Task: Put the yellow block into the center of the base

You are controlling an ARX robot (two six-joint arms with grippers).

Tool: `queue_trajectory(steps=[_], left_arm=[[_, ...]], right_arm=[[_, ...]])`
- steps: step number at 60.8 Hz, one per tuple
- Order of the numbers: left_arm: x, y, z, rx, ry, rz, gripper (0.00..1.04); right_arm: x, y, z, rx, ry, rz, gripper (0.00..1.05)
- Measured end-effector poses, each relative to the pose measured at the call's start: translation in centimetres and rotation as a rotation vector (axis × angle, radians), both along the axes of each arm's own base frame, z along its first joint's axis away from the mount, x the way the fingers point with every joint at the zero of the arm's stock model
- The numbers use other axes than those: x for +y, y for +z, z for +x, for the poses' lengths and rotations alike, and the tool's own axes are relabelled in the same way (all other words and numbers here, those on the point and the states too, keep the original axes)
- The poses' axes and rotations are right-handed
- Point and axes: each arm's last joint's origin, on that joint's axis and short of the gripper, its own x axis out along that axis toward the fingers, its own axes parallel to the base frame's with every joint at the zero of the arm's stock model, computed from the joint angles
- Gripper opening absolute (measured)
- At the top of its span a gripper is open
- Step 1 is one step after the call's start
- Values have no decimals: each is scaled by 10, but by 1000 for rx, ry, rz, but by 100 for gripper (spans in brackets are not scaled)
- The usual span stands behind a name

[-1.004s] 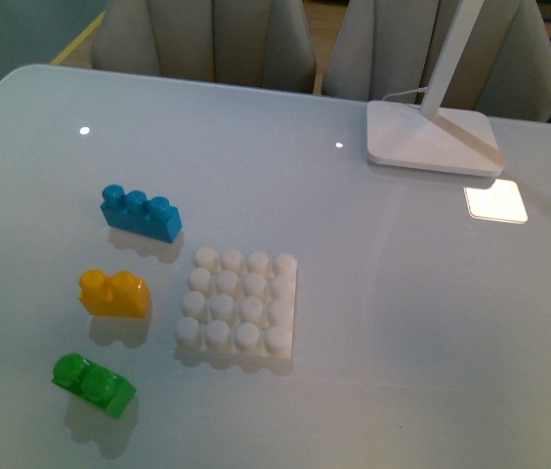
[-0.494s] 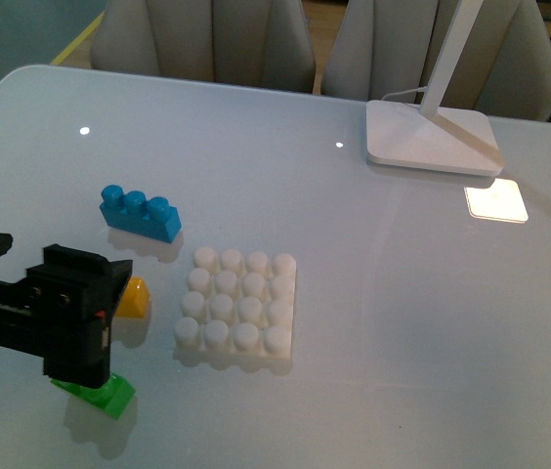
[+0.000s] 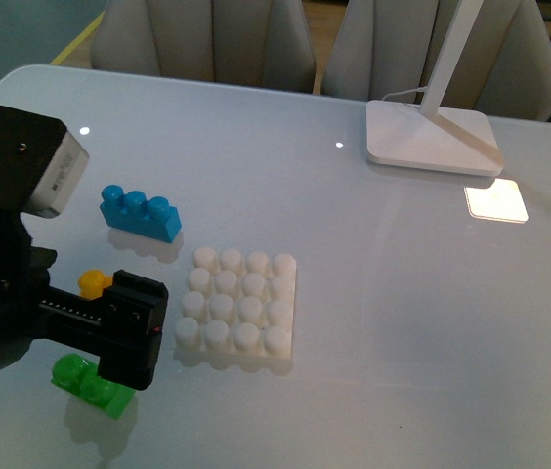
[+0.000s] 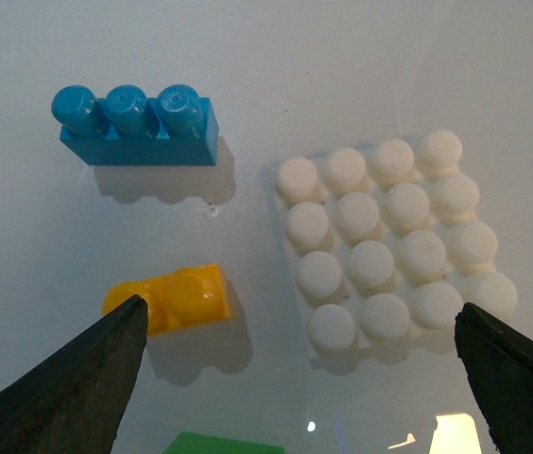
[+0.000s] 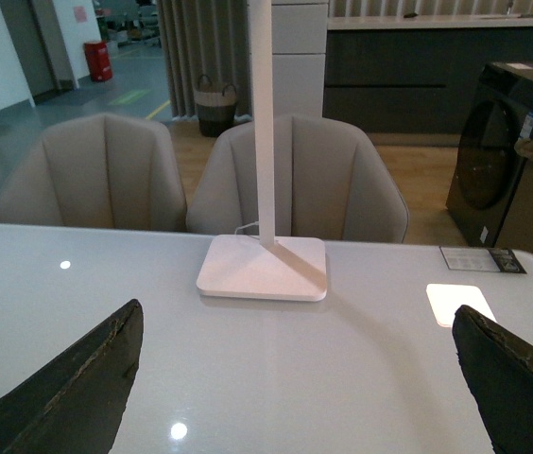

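Note:
The left gripper picks up the yellow block [image 4: 177,298] by its two short ends next, to fit it into the base center.
The yellow block [image 4: 177,298] lies on the white table, to the left of the base [image 4: 389,246], a white studded plate with nothing on it. My left gripper [image 4: 298,309] hangs open above them; one finger [image 4: 77,378] is beside the block's outer end and the other [image 4: 517,378] is past the base's corner. In the front view my left arm [image 3: 21,283] covers most of the yellow block [image 3: 93,282], which sits left of the base [image 3: 239,305]. My right gripper [image 5: 297,312] is open and empty over bare table, facing the lamp.
A blue three-stud brick [image 3: 140,212] lies behind the yellow block and a green brick [image 3: 88,383] in front of it. A white lamp foot [image 3: 432,137] stands at the back right beside a bright patch of light [image 3: 495,200]. Chairs line the table's far edge.
My left arm has come in from the left of the front view and moved over the yellow block, hiding most of it. The bricks and the base have not moved.

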Motion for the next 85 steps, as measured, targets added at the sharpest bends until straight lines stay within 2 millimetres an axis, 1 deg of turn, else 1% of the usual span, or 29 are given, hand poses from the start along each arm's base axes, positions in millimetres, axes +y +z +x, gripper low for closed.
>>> queue_trajectory(steps=[7,12,17,28,39,53,63,85], left_arm=[[0,-10,9,29,18,20,97],[7,-18,20,58,56,31,97],[12,-22,25,75,76,35,97],[18,-31,32,99,103,44,97],[21,-48,35,144,118,60,97],[21,-51,49,164,145,56,97],[24,-54,55,174,171,53,97],[35,-63,58,202,215,64,97]], right_arm=[[0,0,0,0,0,0,96],[0,0,0,0,0,0,96],[0,0,0,0,0,0,96],[0,0,0,0,0,0,96],[0,0,0,0,0,0,96],[0,0,0,0,0,0,96],[0,0,0,0,0,0,96],[0,0,0,0,0,0,96]])
